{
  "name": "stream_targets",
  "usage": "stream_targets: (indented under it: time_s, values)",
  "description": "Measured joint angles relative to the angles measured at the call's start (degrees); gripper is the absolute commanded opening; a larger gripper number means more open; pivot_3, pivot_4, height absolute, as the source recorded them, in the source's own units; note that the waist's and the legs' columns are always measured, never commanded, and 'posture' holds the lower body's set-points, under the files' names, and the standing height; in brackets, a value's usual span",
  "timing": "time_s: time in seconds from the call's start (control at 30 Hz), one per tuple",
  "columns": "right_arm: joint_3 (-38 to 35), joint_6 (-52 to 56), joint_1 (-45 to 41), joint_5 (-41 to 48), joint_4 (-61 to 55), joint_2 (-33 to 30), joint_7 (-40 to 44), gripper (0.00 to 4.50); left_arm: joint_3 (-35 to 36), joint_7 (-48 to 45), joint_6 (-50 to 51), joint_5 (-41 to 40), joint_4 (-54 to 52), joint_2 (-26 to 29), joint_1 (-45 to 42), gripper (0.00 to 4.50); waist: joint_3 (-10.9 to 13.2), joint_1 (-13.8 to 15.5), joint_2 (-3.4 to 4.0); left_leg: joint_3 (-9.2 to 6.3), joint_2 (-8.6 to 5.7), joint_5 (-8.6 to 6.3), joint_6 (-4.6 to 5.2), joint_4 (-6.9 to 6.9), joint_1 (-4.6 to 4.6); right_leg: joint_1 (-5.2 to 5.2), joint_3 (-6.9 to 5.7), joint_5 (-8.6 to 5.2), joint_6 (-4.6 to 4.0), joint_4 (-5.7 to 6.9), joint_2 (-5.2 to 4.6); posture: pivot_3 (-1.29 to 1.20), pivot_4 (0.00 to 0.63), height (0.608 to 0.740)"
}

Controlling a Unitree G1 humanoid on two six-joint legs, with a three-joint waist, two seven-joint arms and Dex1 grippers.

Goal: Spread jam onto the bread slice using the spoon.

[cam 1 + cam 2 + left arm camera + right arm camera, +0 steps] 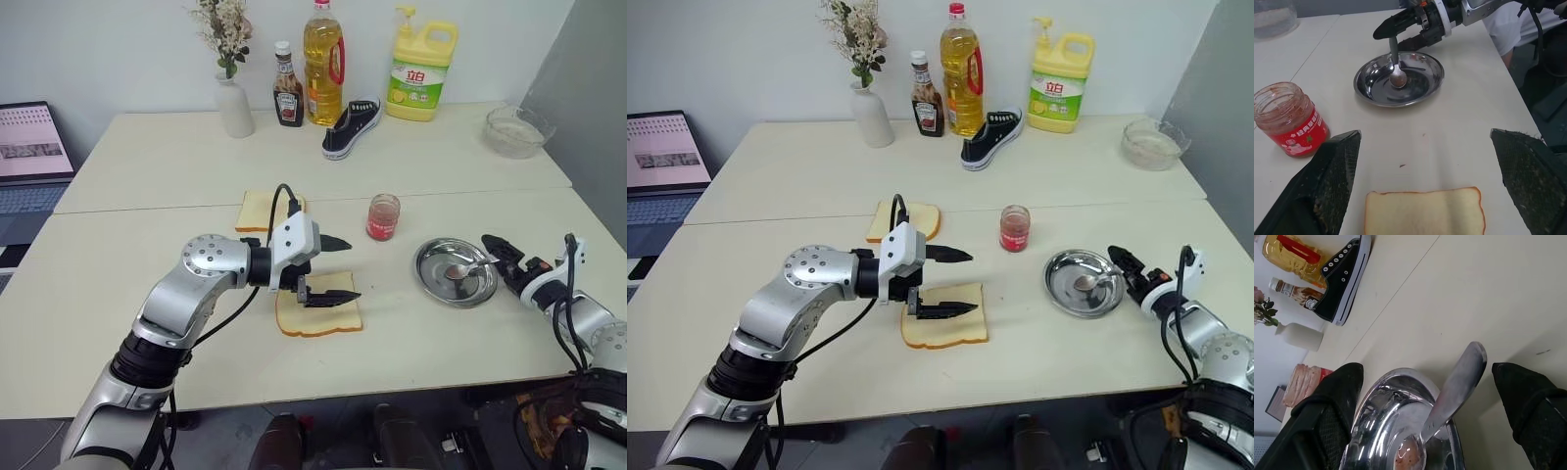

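Next, my right gripper grabs the spoon by its handle, so the spoon's jam-smeared bowl stays free to spread jam onto the bread slice.
The bread slice lies flat at the table's middle front, light brown with a golden crust. My left gripper hovers open just above its far edge, holding nothing. Behind and to the right stands the small glass jar of red jam, lid off. The spoon rests in a round steel dish on the right, its bowl smeared red, its handle over the rim. My right gripper is open at the dish's right edge, with the spoon handle between its fingers, untouched.
A paler bread slice lies behind the left gripper. Along the back stand a vase with flowers, a ketchup bottle, an oil bottle, a yellow detergent jug, a black shoe and a glass bowl. A laptop sits far left.
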Motion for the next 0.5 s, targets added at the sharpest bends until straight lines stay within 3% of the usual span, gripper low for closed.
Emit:
stream_targets:
  time_s: [0.07,0.17,0.5]
  values:
    - [-0.09,-0.27,-0.63,-0.43,0.91,0.0,0.23,4.5,0.0,0.02,0.0,0.0,0.0,0.0,-0.06,4.43,0.0,0.0,0.0,0.0,0.0,0.0,0.0,0.01,0.0,0.0,0.0,0.0,0.0,0.0,0.0,0.0,0.15,0.74]
    - [-0.15,-0.69,-1.02,-0.76,1.55,0.02,0.35,3.97,0.0,0.04,0.0,0.0,0.02,0.0,-0.32,4.5,0.0,0.0,0.0,0.0,0.0,0.0,0.0,0.0,0.0,0.0,0.0,0.0,0.0,0.0,0.0,0.0,0.15,0.74]
    - [-0.67,-1.09,-1.07,-0.75,2.24,0.29,0.4,0.41,0.0,0.38,-0.05,0.0,0.18,-0.01,-0.96,4.5,0.0,0.0,0.0,0.0,0.0,0.0,0.0,0.0,0.0,0.0,0.0,0.0,0.0,0.0,0.0,0.0,0.15,0.74]
